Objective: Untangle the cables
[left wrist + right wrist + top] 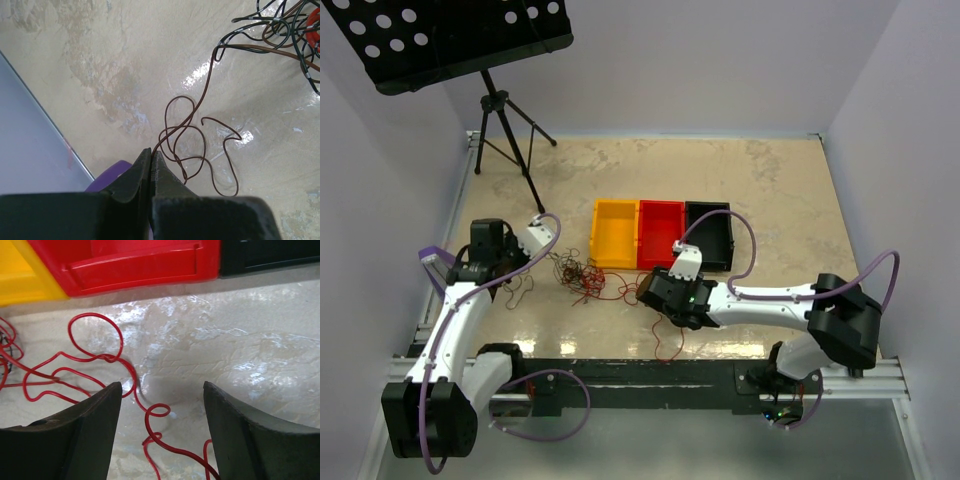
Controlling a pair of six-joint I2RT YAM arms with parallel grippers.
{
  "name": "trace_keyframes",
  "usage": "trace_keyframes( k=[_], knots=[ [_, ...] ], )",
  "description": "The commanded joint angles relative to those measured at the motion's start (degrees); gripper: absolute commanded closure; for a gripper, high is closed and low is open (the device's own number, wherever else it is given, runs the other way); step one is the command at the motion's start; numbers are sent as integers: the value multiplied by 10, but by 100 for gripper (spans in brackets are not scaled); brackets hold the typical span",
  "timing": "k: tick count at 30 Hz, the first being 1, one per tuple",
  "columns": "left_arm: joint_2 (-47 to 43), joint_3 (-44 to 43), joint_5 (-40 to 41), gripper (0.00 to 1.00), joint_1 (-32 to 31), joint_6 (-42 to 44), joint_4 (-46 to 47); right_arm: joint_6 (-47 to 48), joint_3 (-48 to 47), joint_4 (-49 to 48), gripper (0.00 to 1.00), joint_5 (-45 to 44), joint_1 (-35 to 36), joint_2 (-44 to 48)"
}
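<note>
The robot's right gripper needs to grab the red cable by its small curled loop (158, 407), so that the red cable's tangled part stays free to slip from the dark cables.
A tangle of thin red and dark cables (582, 278) lies on the table in front of the yellow bin. My left gripper (508, 266) is left of the tangle. In the left wrist view the left gripper (151, 151) is shut on a dark brown cable (192, 107), which loops on the table and runs up to the tangle (280, 30). My right gripper (658, 287) is right of the tangle. In the right wrist view it (162, 385) is open, low over a curly red cable (120, 360) that runs between its fingers without touching them.
Yellow (615, 232), red (660, 232) and black (708, 235) bins stand in a row just behind the cables. A music stand's tripod (505, 130) stands at the back left. A red cable end (670, 345) trails over the table's front edge.
</note>
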State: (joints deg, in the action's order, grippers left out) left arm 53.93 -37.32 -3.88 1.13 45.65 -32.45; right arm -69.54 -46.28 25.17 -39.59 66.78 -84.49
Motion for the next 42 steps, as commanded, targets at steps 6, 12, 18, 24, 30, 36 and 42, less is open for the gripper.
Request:
trace_keyframes(
  k=[6, 12, 18, 24, 30, 36, 42],
  knots=[
    [-6, -6, -20, 100, 5, 0, 5, 0, 17, -71, 45, 30, -2, -21],
    [-2, -6, -22, 100, 5, -2, 8, -5, 30, -88, 55, 35, -2, -35],
    [-4, -4, -19, 100, 5, -1, 9, -14, 36, -93, 90, 30, -1, -33],
    [-3, 2, -13, 100, 5, 0, 15, -27, 38, -58, 100, 25, -2, 7],
    [5, 14, 28, 100, 5, 4, 41, -55, -2, 60, 100, -49, -7, 110],
    [-1, 44, 87, 100, 5, 29, 73, -81, -100, 224, 100, -188, -38, 203],
    [-1, 66, 127, 100, 5, 50, 91, -77, -158, 321, 100, -267, -93, 262]
  ],
)
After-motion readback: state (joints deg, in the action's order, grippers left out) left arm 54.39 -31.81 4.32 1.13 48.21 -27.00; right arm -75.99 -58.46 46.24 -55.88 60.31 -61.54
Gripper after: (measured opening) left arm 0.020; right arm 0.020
